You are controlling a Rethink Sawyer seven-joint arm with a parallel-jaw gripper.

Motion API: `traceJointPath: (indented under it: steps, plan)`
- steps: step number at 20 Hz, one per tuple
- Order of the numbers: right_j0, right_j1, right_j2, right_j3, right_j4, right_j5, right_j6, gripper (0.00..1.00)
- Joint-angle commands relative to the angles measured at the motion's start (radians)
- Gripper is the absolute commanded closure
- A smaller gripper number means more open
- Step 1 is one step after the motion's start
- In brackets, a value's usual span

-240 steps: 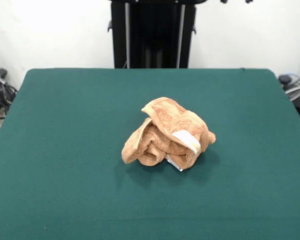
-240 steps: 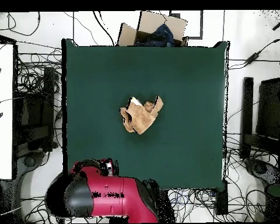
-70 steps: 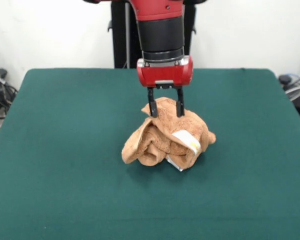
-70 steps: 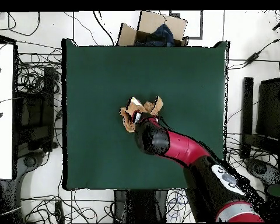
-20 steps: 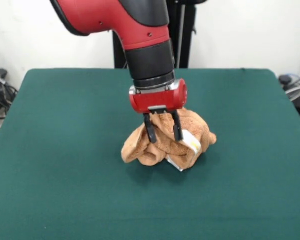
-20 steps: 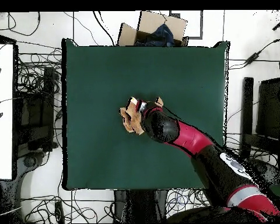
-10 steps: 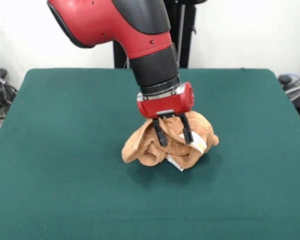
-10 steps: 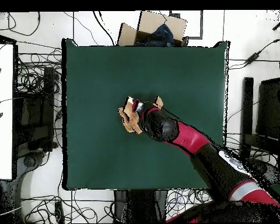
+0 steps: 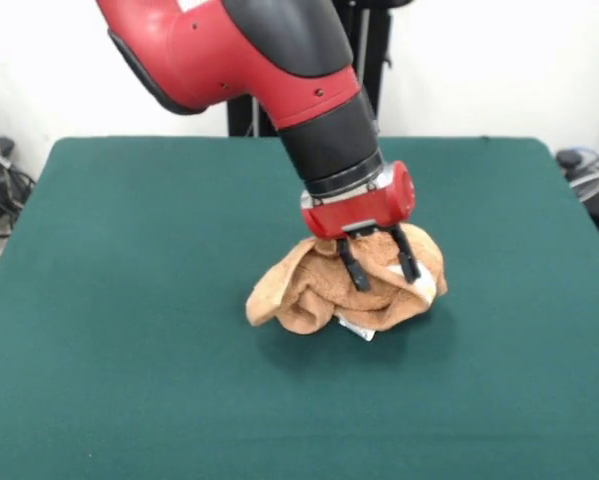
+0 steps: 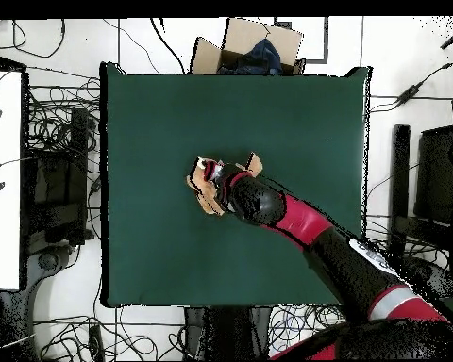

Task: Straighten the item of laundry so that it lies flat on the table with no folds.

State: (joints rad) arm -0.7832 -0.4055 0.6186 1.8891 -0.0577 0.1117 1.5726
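Observation:
My gripper grabs the towel by its upper edge beside the white label next, where a fold stands up from the slack heap.
The item of laundry point(image 9: 291, 295) is a tan-orange towel, crumpled in a heap near the middle of the dark green table point(image 9: 129, 250). Its white label point(image 9: 425, 288) shows at the heap's right edge. My gripper point(image 9: 381, 267) is tilted and pressed into the top right of the heap. The fingers point(image 9: 354, 271) are spread, with towel folds between and around them. In the overhead view the arm covers most of the towel point(image 10: 203, 194) on the table point(image 10: 155, 123), and the gripper point(image 10: 214, 173) barely shows.
The black pedestal point(image 9: 367, 70) stands behind the table's far edge. In the overhead view an open cardboard box point(image 10: 249, 47) sits off the top edge of the table, a white desk point(image 10: 2, 179) is at the left, and cables lie all around.
The gripper has moved right in the front view, tilting more. It pushed the towel's right side and label a little to the right. The finger gap looks the same.

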Motion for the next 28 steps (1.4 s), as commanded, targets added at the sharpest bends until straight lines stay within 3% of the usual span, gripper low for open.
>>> traceJointPath:
  steps: [1,8,19,28]
  plan:
    - [-0.005,0.044,0.102,0.022,-0.038,0.113,0.039,0.00]
    - [0.015,0.098,0.130,0.029,-0.024,0.064,0.084,0.00]
    - [0.111,0.079,0.111,0.081,0.003,-0.114,0.228,0.00]
    - [0.170,0.091,0.092,0.076,0.039,-0.206,0.262,0.00]
